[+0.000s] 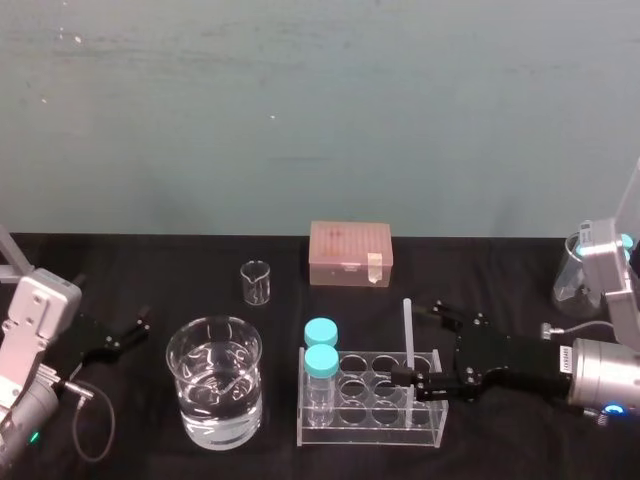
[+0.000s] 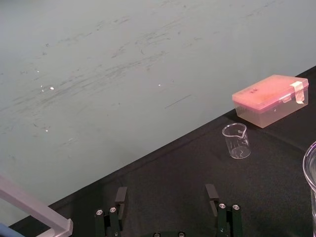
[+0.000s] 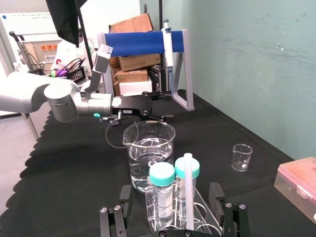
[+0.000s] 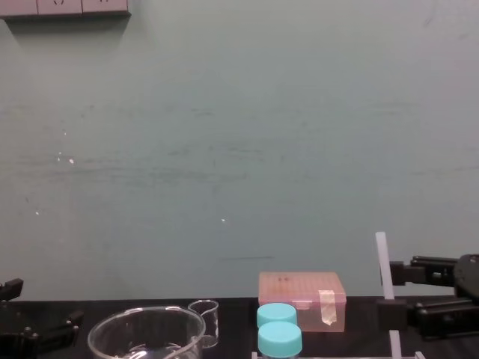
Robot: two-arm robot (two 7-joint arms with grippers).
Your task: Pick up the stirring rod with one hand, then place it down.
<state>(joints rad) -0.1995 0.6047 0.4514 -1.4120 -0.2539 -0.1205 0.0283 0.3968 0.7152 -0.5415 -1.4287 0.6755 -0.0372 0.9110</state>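
Observation:
The clear rack point(image 4: 416, 356) surrounds the lower end of the stirring rod. My right gripper needs to grab the stirring rod next by its bare body above the rack point(image 4: 388, 292).
The stirring rod point(image 1: 408, 335) is a thin white stick standing upright in the right end of a clear rack point(image 1: 372, 425). My right gripper point(image 1: 421, 344) reaches in from the right and stands open around the rod, one finger on each side. In the right wrist view the stirring rod point(image 3: 187, 190) rises between the right gripper's point(image 3: 169, 191) fingers with a gap on both sides. The chest view shows the rod point(image 4: 383, 262) just ahead of the right gripper point(image 4: 402, 293). My left gripper point(image 1: 120, 336) rests open at the table's left, holding nothing; its fingers point(image 2: 121, 195) show spread in the left wrist view.
Two blue-capped bottles point(image 1: 321, 347) stand in the rack's left end. A large beaker of water point(image 1: 214, 393) sits left of the rack. A small empty beaker point(image 1: 256, 282) and a pink box point(image 1: 350, 253) stand behind. A glass flask point(image 1: 572, 275) is at far right.

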